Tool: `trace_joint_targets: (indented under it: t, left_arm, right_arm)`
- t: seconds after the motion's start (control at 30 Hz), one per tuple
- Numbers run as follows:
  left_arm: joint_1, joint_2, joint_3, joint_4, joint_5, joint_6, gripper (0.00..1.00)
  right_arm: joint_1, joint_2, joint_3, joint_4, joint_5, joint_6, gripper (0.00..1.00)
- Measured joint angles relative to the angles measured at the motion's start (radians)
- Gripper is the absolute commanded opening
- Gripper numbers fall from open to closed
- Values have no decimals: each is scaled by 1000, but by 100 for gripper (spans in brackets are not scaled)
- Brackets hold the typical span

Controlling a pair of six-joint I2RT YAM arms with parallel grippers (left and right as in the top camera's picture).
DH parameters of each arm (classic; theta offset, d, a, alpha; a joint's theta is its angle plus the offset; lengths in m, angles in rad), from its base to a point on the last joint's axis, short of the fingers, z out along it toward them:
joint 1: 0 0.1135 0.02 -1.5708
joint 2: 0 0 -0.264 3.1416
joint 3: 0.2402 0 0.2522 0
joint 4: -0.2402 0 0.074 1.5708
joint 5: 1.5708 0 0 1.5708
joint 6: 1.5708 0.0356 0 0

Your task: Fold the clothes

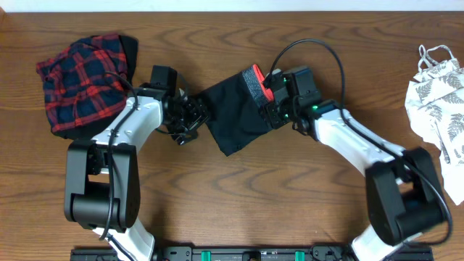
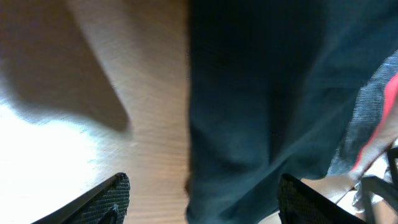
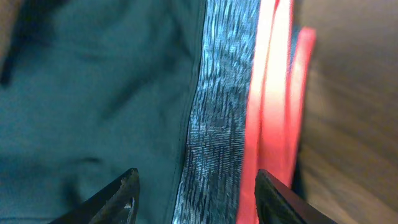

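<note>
My left gripper grabs the folded leggings by their edge opposite the waistband next, to lay them on the plaid piece.
The clothes in play are black leggings (image 1: 230,116), lying folded at the table's middle with the grey-and-coral-red waistband (image 1: 254,81) at the upper right. My left gripper (image 1: 194,117) sits at their left edge. In the left wrist view it (image 2: 205,202) is open: the dark cloth (image 2: 261,93) reaches in between the fingers (image 2: 115,196), with bare wood left of it. My right gripper (image 1: 271,103) hovers at the waistband. The right wrist view shows it (image 3: 196,196) open, straddling the flat grey band (image 3: 217,124) and red stripe (image 3: 273,93).
A red-navy plaid piece (image 1: 83,83) lies bunched at the back left, just behind my left arm. At the far right edge lies a white leaf-print top (image 1: 438,98). Bare wooden table (image 1: 246,196) stretches in front of the leggings.
</note>
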Motion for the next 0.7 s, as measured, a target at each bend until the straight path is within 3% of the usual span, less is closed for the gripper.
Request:
trace_joint_targets:
  t: [0.57, 0.7]
  left_arm:
    - [-68, 48, -43, 85, 25, -4, 77]
    - [-83, 69, -41, 167, 63, -13, 77]
  right_arm:
    - [2, 72, 0, 25, -25, -6, 55]
    - [2, 72, 0, 23, -25, -6, 52]
